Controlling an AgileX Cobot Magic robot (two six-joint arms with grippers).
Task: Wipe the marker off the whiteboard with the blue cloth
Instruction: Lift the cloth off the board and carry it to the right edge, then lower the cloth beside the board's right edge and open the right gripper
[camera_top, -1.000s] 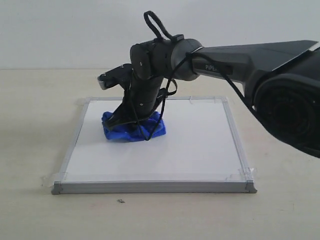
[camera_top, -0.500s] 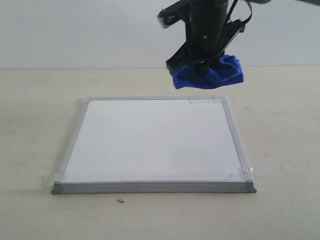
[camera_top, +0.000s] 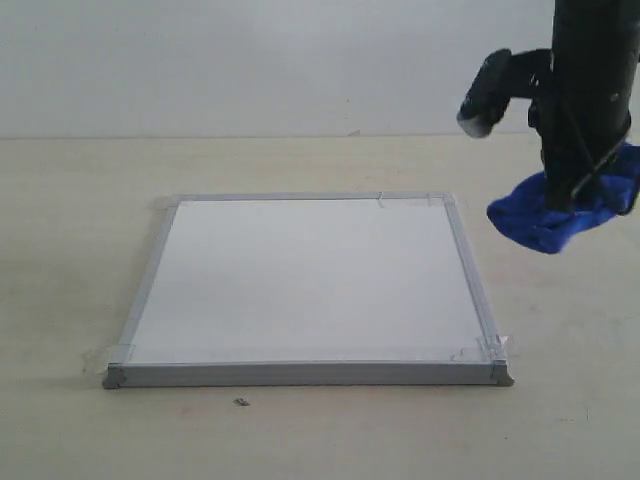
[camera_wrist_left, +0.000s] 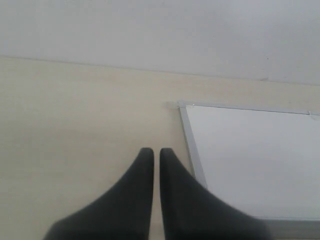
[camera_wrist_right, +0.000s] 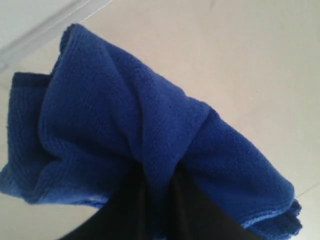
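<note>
The blue cloth's lower edge (camera_top: 548, 246) hangs in the air above the table, so my right gripper keeps hold of the blue cloth until the cloth is lower.
The whiteboard (camera_top: 310, 285) lies flat on the table, its white face bare; no red marker line shows on it in any view. My right gripper (camera_top: 563, 205) hangs to the right of the board, off its edge, shut on the bunched blue cloth (camera_top: 560, 215). In the right wrist view the blue cloth (camera_wrist_right: 130, 135) fills most of the picture, pinched between the dark fingers (camera_wrist_right: 125, 200). My left gripper (camera_wrist_left: 156, 152) is shut with nothing in it, above the table beside the whiteboard (camera_wrist_left: 250, 155) near one of its corners. It is out of the exterior view.
The beige table (camera_top: 80, 200) runs all round the board. Clear tape (camera_top: 490, 348) holds the board's corners. A small dark speck (camera_top: 241, 402) lies in front of the board. A pale wall stands behind.
My right gripper lifted the blue cloth off the board's left part, carried it up and across, and now holds it to the right of the board.
</note>
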